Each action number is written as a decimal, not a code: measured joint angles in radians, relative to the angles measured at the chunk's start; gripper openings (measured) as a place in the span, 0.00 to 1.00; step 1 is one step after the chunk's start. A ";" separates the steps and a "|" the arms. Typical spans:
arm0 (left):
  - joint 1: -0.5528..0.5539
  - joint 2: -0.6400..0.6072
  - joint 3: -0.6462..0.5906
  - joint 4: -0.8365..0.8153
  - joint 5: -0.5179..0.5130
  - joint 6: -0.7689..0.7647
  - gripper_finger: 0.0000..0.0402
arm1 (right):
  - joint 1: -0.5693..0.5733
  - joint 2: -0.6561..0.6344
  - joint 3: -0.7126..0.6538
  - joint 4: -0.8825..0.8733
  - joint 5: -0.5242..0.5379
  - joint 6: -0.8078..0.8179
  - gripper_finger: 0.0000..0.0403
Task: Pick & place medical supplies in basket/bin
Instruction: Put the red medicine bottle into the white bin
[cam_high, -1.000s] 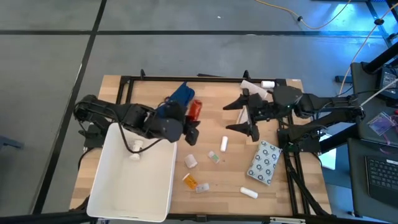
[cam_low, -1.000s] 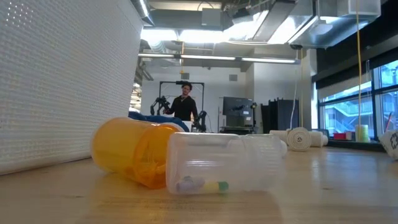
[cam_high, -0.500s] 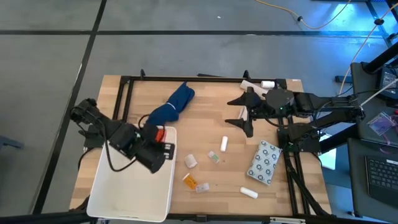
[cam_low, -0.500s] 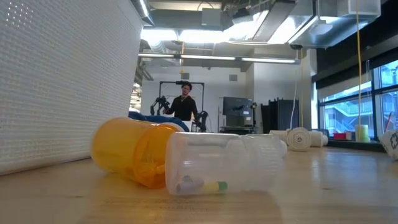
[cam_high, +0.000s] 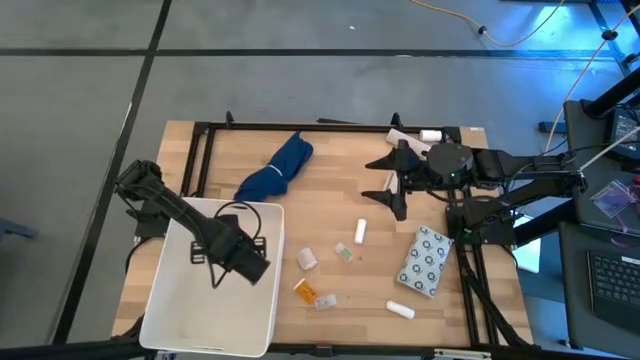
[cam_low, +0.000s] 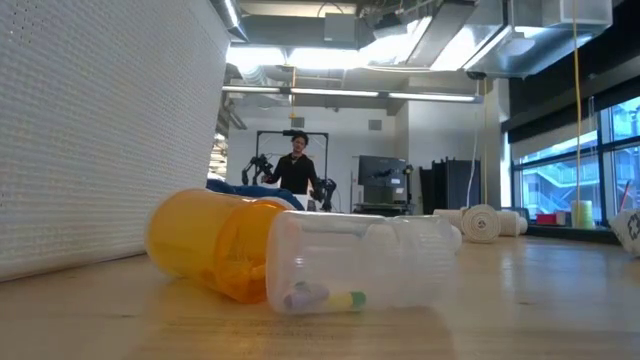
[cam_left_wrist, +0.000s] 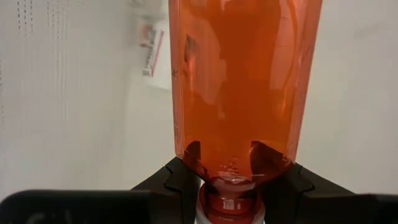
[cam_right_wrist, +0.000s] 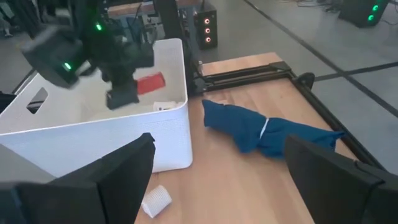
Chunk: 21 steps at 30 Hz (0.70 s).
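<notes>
The red bottle (cam_left_wrist: 239, 74) hangs above the blurred bottom of the white bin (cam_left_wrist: 354, 124), so the left gripper needs to lower it farther in before it opens.
My left gripper (cam_high: 243, 264) hangs over the large white bin (cam_high: 165, 300) and is shut on the red bottle (cam_left_wrist: 239, 87). The high view hides the bottle under the gripper, but the right wrist view shows it (cam_right_wrist: 149, 83). My right gripper (cam_high: 386, 185) is open above the table's far right part, apart from everything. On the wood lie the blue cloth (cam_high: 277, 168), a white bottle (cam_high: 361, 231), a small white bandage roll (cam_high: 306, 259), the orange pill bottle (cam_high: 305, 291), a white tube (cam_high: 401, 309) and the dotted white packet (cam_high: 425, 260). A white packet (cam_left_wrist: 149, 46) lies in the bin. My left gripper pinches the red bottle at its neck (cam_left_wrist: 230, 186), just above the pale cap, between the two fingers (cam_left_wrist: 180, 180). The bottle's body sticks out ahead of the fingers, in line with them. It is lifted clear over the inside of the bin.
White rolls and tubes (cam_high: 420, 135) lie at the table's far right edge. The black frame rail (cam_high: 300, 126) runs along the far edge. In the low view the orange bottle (cam_low: 205, 245) and a clear vial (cam_low: 360, 262) lie beside the bin wall (cam_low: 100, 130). A person stands far behind.
My left gripper has carried the red bottle from beside the blue cloth toward the table's left and near edges, and it now hangs over the bin's middle. It stayed shut on the bottle. The blue cloth, hidden in part before, now shows whole.
</notes>
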 joint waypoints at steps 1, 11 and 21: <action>0.009 0.000 -0.020 0.007 0.000 -0.002 0.30 | 0.000 0.000 0.000 0.000 0.000 0.010 0.87; 0.088 0.000 -0.236 0.171 0.072 0.088 0.30 | 0.000 0.000 0.000 -0.001 0.000 0.049 0.87; 0.148 0.000 -0.390 0.277 0.086 0.218 0.30 | 0.000 0.000 0.000 -0.002 0.000 0.047 0.87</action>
